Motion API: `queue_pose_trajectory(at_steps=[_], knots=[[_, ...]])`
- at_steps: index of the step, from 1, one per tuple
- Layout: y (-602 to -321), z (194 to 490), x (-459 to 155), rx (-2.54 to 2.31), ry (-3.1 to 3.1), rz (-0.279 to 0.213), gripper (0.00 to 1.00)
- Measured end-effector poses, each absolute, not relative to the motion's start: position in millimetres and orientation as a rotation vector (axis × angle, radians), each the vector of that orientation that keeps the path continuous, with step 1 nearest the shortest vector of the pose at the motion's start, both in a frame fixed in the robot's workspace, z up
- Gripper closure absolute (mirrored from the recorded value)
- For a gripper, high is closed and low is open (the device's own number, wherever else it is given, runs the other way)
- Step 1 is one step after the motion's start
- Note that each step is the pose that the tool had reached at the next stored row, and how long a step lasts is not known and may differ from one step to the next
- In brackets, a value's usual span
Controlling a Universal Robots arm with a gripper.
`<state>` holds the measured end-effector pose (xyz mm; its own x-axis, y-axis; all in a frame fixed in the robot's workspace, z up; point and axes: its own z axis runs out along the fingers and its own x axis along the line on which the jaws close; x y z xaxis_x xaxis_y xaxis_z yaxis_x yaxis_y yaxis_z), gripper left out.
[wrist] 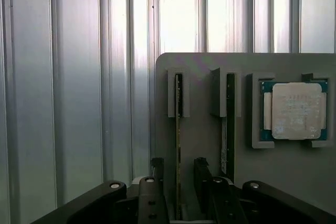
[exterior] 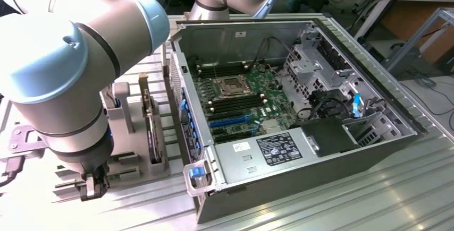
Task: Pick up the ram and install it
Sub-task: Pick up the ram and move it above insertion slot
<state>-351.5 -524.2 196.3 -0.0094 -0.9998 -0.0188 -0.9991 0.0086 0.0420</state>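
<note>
The nearer ram has its ends enclosed by the grey holder's slots, so the robot's gripper needs to grab the nearer ram next by its open middle part.
Two thin green ram sticks stand on edge in slots of a grey holder. My gripper is open and straddles the nearer ram: one dark finger is on one side of it and the other finger on the opposite side, each with a small gap to the stick. The second ram stands in the neighbouring slot. In the exterior view the gripper hangs low over the holder, at the exterior view's left of the open computer case.
A square silver processor chip lies in a pocket of the holder beside the ram slots. A taller expansion card stands on edge in the holder. The motherboard lies exposed inside the case, on a ribbed metal table.
</note>
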Motion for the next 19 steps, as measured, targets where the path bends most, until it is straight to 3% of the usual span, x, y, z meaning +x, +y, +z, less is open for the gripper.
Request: queue_pose_trajectory(at_steps=[5, 8, 11, 12, 19], knots=[[-524.2, 196.3, -351.5, 2.199, -2.219, -0.067, 0.65], [-524.2, 196.2, -351.7, 2.2, -2.22, -0.067, 0.78], [-524.2, 196.2, -351.9, 2.199, -2.219, -0.067, 0.8], [-524.2, 196.2, -351.9, 2.199, -2.219, -0.067, 0.86], [-524.2, 199.5, -352.0, 2.2, -2.22, -0.067, 0.86]])
